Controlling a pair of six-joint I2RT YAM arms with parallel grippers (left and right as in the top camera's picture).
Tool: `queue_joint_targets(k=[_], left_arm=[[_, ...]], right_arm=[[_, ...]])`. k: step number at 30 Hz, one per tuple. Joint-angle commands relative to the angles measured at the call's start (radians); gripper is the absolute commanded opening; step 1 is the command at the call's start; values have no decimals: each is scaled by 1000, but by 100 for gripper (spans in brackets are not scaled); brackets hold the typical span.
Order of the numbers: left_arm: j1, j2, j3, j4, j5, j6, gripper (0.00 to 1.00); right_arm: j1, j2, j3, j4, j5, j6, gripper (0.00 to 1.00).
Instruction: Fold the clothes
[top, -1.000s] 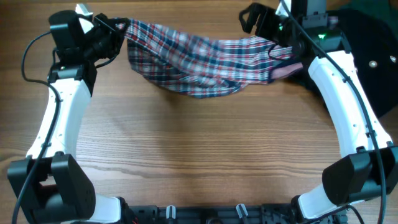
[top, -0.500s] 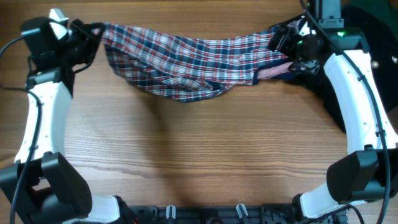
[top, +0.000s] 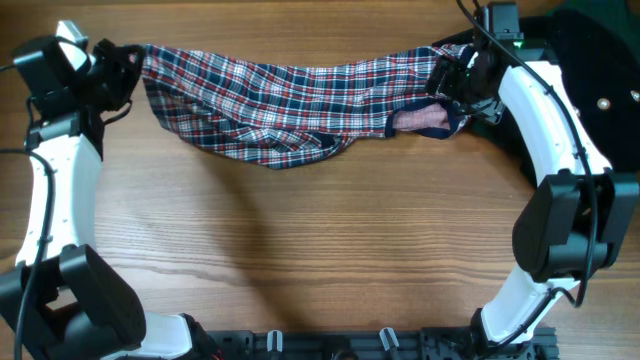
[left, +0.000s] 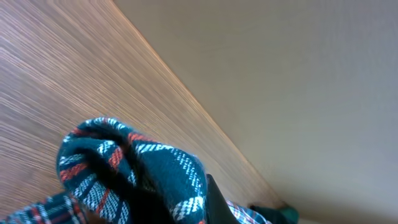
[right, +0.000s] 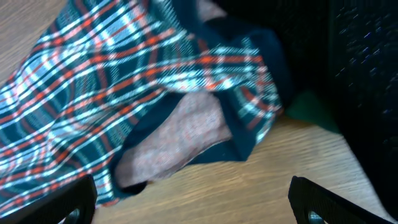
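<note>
Next, my right gripper grabs the plaid garment's far edge by its navy-trimmed end, opposite my left gripper, to stretch and fold the garment.
The clothes, a red, white and navy plaid garment (top: 280, 100), lie stretched in a rumpled band across the far side of the table. My left gripper (top: 125, 62) is shut on its left end. In the left wrist view that end is a bunched fold of plaid (left: 130, 168) against one dark finger (left: 214, 202). My right gripper (top: 450, 82) stands wide open over the right end, where navy trim and a pale inner side (right: 180, 134) show. Cloth and bare wood lie between its fingertips (right: 68, 202).
A black garment with metal studs (top: 600, 75) lies at the far right, under and behind the right arm. A scrap of dark green fabric (right: 311, 109) shows beside it. The table's far edge (left: 205, 118) runs close behind the left gripper. The wooden table (top: 320, 250) extends toward the front.
My left gripper has pulled the garment's left end further left, drawing the cloth out longer and flatter. The right arm has swung round over the garment's right end, its jaws open throughout.
</note>
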Motion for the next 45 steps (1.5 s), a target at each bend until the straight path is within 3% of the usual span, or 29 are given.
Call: queue_joint_targets(k=[1,12,24,41,45], left_arm=[[71,-23,14,-7,-22,43,4],[69,-22,14,-45,-52,87,4],[61,-22,14,-75,-64,102,4],[59,-22,14,-143,-73,132,4],[58,-22,14,-147,-78,148,4]], right_arm=[[-19,48,12,26,73,-50,100],[9,114,5,66,83,-167,96],[26,114,-115,163,29,-263,75],[63,159,-185,303,30,-315,66],[62,167,-185,311,60,-315,52]])
